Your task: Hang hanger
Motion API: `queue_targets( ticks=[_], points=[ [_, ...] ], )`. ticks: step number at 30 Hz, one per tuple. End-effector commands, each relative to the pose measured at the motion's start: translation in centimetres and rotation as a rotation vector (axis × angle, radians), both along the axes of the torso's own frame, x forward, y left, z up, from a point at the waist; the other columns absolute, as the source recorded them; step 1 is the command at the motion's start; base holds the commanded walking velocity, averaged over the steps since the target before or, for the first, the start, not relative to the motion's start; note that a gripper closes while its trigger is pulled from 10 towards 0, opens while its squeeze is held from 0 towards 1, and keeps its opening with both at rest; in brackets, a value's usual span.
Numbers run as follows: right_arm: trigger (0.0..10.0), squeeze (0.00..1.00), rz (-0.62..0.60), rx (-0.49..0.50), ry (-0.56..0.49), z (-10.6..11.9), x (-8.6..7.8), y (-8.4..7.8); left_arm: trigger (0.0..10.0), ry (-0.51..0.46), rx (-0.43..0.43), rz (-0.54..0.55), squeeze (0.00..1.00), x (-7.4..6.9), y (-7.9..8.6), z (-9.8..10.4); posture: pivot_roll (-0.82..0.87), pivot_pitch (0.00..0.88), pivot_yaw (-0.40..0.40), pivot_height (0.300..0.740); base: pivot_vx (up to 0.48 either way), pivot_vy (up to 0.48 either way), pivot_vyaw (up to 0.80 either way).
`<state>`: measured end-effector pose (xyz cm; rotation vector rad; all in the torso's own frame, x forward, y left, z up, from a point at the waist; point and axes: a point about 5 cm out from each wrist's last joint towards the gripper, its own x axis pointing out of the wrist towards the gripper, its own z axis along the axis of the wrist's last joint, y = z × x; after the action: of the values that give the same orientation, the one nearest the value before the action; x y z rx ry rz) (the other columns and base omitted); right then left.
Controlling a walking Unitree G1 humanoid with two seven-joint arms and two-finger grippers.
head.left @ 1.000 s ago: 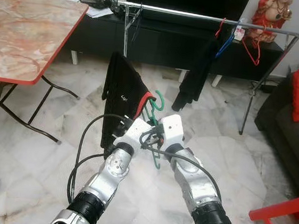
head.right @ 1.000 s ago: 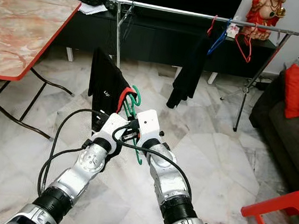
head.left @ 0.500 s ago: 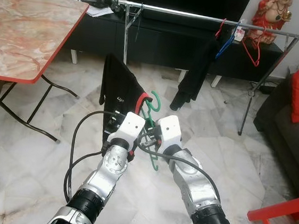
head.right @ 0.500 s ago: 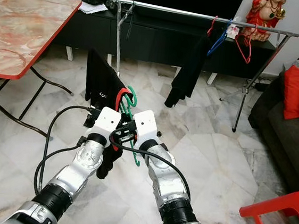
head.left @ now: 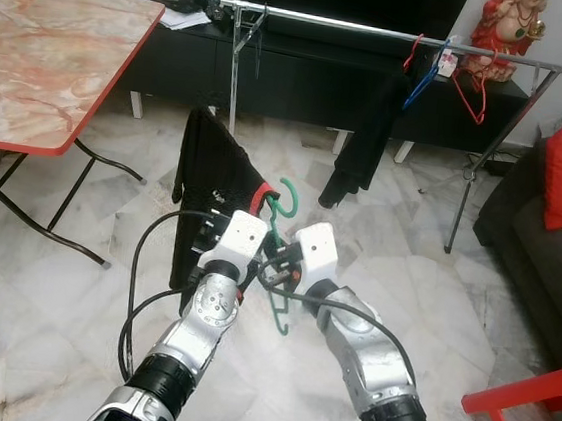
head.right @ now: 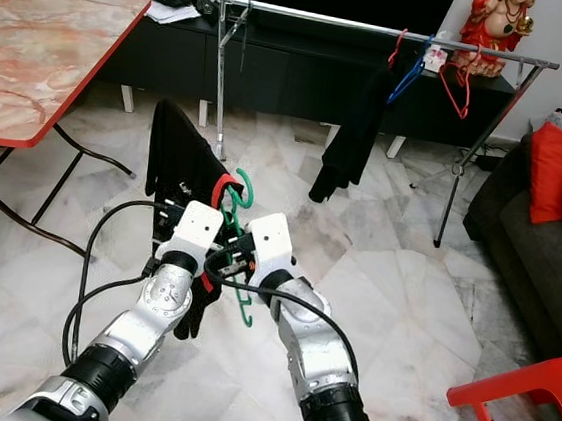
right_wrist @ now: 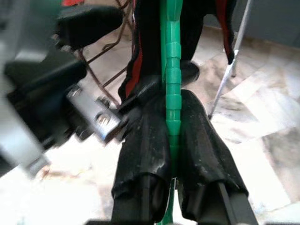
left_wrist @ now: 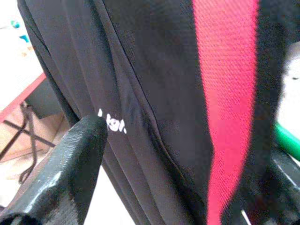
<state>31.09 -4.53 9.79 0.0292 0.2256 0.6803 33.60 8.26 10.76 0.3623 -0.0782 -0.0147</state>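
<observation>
I need to pinch the shirt by its red-trimmed collar edge [head.left: 261, 197] with my left gripper next. That collar edge stands up, while the shirt's black body [head.left: 208, 168] hangs loose in folds.
A green plastic hanger [head.left: 284, 197] carries a black shirt [head.left: 211, 178] with red collar trim and is held low over the floor in front of me. My right gripper [right_wrist: 171, 101] is shut on the hanger's green bar, one finger [right_wrist: 145, 140] on each side. My left gripper [left_wrist: 183, 145] is just left of it at the shirt's collar. Its fingers [left_wrist: 77, 164] stand wide apart, and the black and red cloth lies between them. The steel rail [head.left: 381, 28] of the clothes rack runs across the back of the room, well beyond both grippers.
On the rail hang a black garment [head.left: 368, 129], a blue hanger [head.left: 422, 83] and red hangers [head.left: 472, 90]. A red-edged marble folding table [head.left: 46, 55] stands left. A dark sofa [head.left: 548, 249] with a red cushion and a red chair [head.left: 533, 398] are right. Marble floor lies between me and the rack.
The left wrist has moved a little left, away from the right wrist, at the collar. Hanger and shirt have shifted a little left in view. The right gripper has kept its hold.
</observation>
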Motion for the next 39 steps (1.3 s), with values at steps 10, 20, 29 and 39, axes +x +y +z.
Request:
queue_targets(
  ticks=[10,20,29,39],
  points=[
    [0.0,0.00,0.045,0.018,-0.019,1.0,-0.3,0.4,0.0,-0.058,-0.016,-0.002,0.00,0.4,-0.2,1.3,-0.02,0.000,-0.164,0.740,0.000,0.000,0.00],
    [0.0,0.00,0.013,0.007,-0.021,1.0,0.2,-0.2,0.0,-0.065,-0.024,-0.009,0.00,0.3,0.0,1.4,-0.01,0.000,-0.161,0.740,0.000,0.000,0.00],
    [0.0,0.00,-0.014,-0.033,-0.029,0.8,0.6,-1.5,0.0,-0.072,-0.021,0.001,0.00,0.4,0.8,1.5,-0.01,0.000,-0.158,0.740,0.000,0.000,0.00],
    [0.0,0.00,0.018,-0.136,-0.045,0.4,0.9,-3.5,0.0,-0.077,-0.021,0.030,0.00,0.5,1.8,1.5,-0.01,0.000,-0.156,0.740,0.000,0.000,0.00]
  ],
)
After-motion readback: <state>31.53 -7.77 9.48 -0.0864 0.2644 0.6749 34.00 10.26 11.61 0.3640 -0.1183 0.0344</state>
